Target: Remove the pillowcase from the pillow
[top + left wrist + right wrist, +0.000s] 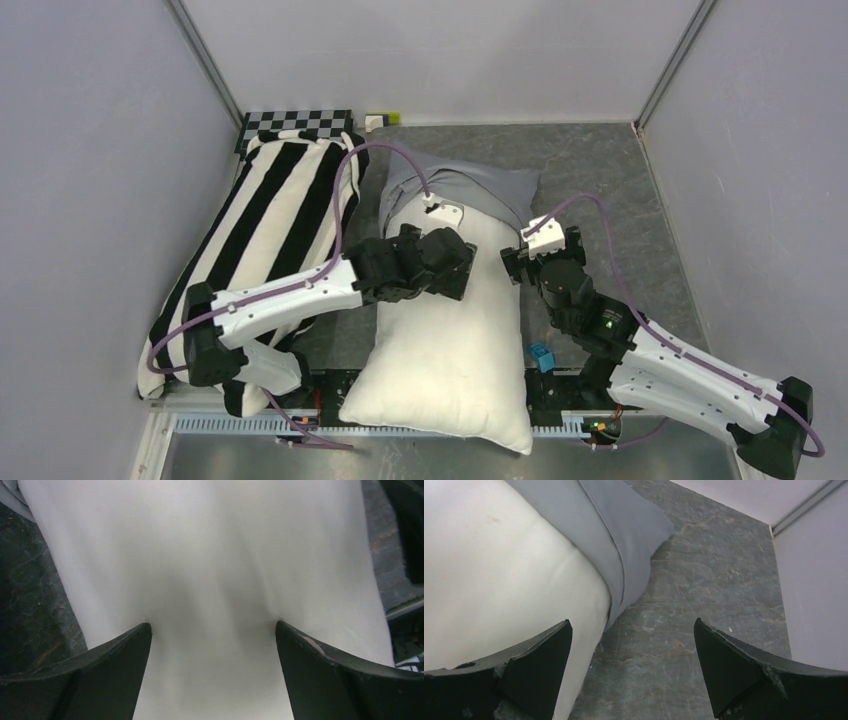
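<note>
My left gripper grabs the white pillow by its bare mid-length (pixel 432 312) (pixel 212 632) next, which leaves the bunched pillowcase free to pull off.
The plain white pillow (pixel 450 350) lies lengthwise in the middle of the table, its near end hanging over the front edge. The blue-grey pillowcase (pixel 470 188) covers only its far end, bunched and wrinkled. My left gripper (pixel 452 272) is open, both fingertips pressed into the bare pillow (pixel 210 570) about mid-length. My right gripper (pixel 512 262) is open and empty, well above the table beside the pillow's right edge (pixel 499 580), just short of the pillowcase's right corner (pixel 624 535).
A long black-and-white striped pillow (pixel 270 230) lies along the left wall. A checkerboard (pixel 298 122) sits at the back left. A small blue block (pixel 541 356) sits by the right arm's base. Grey walls enclose the dark stone table (pixel 610 190).
</note>
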Available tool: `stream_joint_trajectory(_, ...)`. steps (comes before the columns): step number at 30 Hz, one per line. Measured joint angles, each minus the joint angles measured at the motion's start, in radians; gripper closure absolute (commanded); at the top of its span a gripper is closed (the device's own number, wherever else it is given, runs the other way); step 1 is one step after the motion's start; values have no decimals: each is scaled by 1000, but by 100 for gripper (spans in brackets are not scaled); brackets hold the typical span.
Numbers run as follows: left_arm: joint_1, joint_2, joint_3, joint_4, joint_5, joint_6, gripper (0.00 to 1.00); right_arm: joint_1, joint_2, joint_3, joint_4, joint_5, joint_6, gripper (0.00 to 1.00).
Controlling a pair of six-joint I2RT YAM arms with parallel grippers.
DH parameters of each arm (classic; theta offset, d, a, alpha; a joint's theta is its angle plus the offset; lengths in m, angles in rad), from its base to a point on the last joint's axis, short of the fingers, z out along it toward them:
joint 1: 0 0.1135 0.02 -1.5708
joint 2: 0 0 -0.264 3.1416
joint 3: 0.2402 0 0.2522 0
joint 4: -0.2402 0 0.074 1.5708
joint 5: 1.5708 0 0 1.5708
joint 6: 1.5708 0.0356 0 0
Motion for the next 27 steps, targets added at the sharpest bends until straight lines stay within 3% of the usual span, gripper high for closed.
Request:
stream_joint_trajectory(7,37,140,-1,27,-16,-38,3,-18,-27,-62,51,60,0,2)
stream_joint_trajectory(8,55,135,-27,50,0,-43,12,-25,-18,-62,58,53,0,2)
stream_joint_trajectory(11,105,102,-117,121,45,-56,56,-41,10,-62,83,20,0,2)
stream_joint_trajectory(14,132,57,-174,166,69,-66,93,-53,58,-62,130,-10,-10,2)
stream_joint_trajectory(15,135,39,-188,177,72,-68,97,-58,79,-62,146,-21,-14,2)
stream_joint_trajectory(22,151,-92,-226,174,94,-62,98,-111,243,-50,238,-61,-48,2)
stream_joint_trajectory(27,170,-188,-240,118,114,-52,98,-220,344,-20,320,-71,-74,2)
